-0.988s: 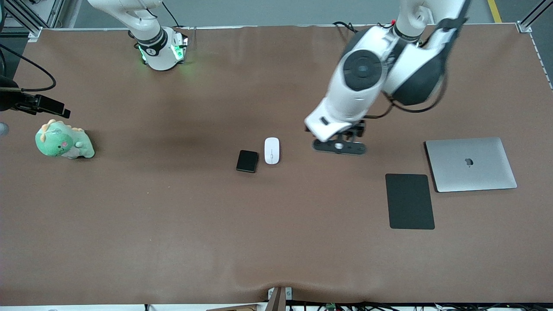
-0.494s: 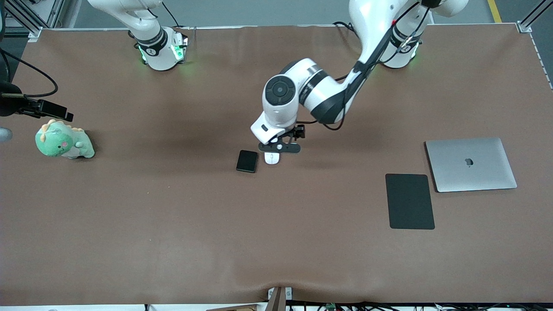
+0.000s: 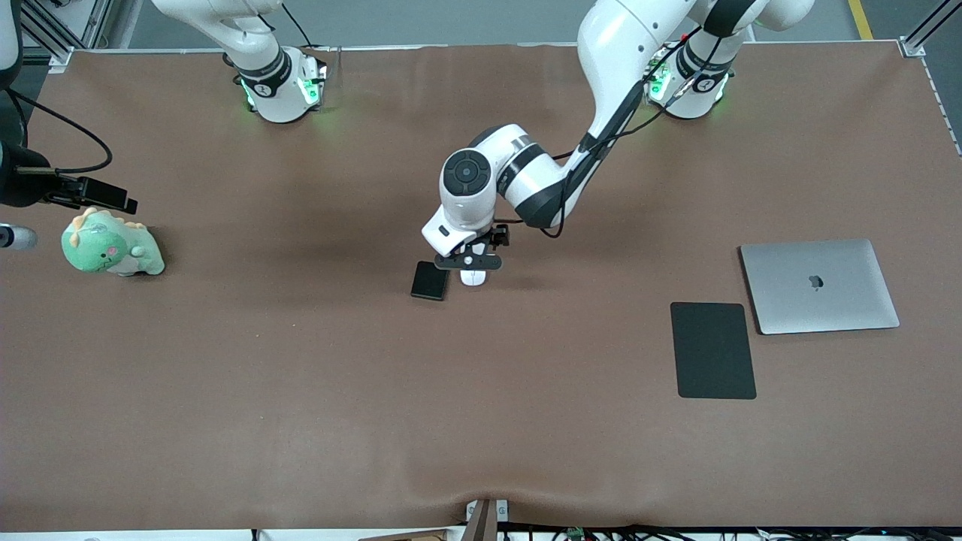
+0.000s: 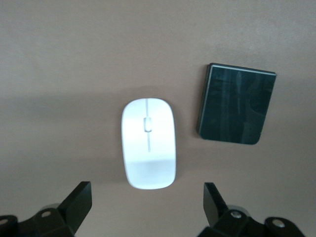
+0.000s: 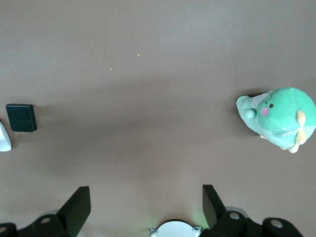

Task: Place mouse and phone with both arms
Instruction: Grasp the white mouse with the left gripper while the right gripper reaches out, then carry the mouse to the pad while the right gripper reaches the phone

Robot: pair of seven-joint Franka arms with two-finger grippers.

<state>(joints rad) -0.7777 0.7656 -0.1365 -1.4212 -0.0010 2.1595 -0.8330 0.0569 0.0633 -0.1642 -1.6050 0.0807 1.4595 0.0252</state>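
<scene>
I should next grab the white mouse by its long side edges with my left gripper. Then it can place the mouse (image 3: 473, 278) by the flat black pad (image 3: 713, 351).
The white mouse (image 3: 473, 278) lies mid-table, with the black phone (image 3: 430, 281) close beside it toward the right arm's end. My left gripper (image 3: 470, 263) hovers just over the mouse and hides most of it in the front view. In the left wrist view this gripper (image 4: 146, 200) is open and empty, its fingers (image 4: 79, 200) spread wider than the mouse (image 4: 148, 143), with the phone (image 4: 237, 109) alongside. My right gripper (image 5: 145, 197) is open and empty, high over the right arm's end of the table. Its view shows the phone (image 5: 21, 117) and the edge of the mouse (image 5: 4, 137).
A green dinosaur toy (image 3: 111, 246) sits at the right arm's end and also shows in the right wrist view (image 5: 279, 116). A closed silver laptop (image 3: 819, 285) and a flat black pad (image 3: 712, 350) lie toward the left arm's end.
My left arm has swung from the laptop's end toward the table's middle, bringing its open gripper over the mouse. The mouse and phone have not moved.
</scene>
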